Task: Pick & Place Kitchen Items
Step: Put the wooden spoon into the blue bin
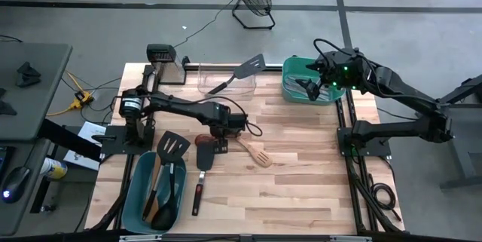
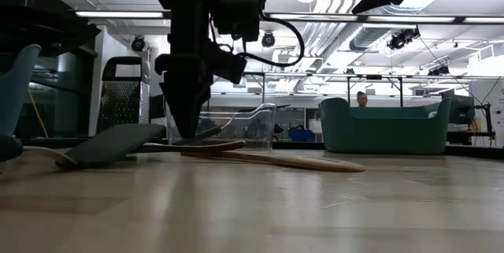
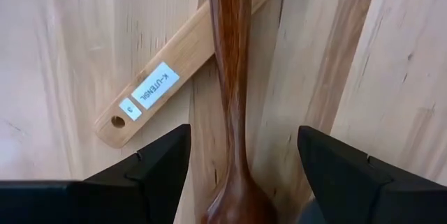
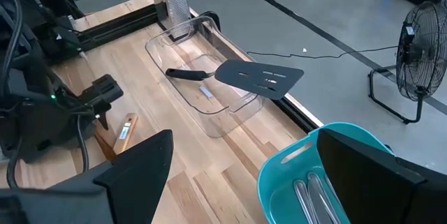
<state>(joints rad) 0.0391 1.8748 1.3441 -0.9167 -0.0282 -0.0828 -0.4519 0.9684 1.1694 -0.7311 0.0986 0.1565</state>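
My left gripper takes hold of the dark brown wooden spoon by its handle (image 3: 236, 105) next, to pick the spoon off the slotted spatula (image 3: 164, 77).
My left gripper (image 3: 243, 132) (image 1: 228, 124) is open and low over the table's middle. Its fingers stand on either side of the handle of a dark brown wooden spoon (image 3: 230, 56) without touching it. The spoon lies across the labelled handle of a light wooden slotted spatula (image 3: 164, 88) (image 1: 256, 153). My right gripper (image 4: 246, 137) (image 1: 320, 82) is open, hovering above the green tub (image 4: 279, 168) that holds silvery metal pieces (image 4: 311, 196). A black turner (image 4: 258, 77) rests with its head on the clear bin's rim and its handle inside.
A teal tub (image 1: 135, 189) at the near left holds several utensils, with a black turner (image 1: 172, 148) leaning on its rim. A red-trimmed black turner (image 1: 202, 178) lies beside it. The clear bin (image 1: 205, 85) and a grater (image 4: 174, 1) stand at the far edge. Bare wood lies near right.
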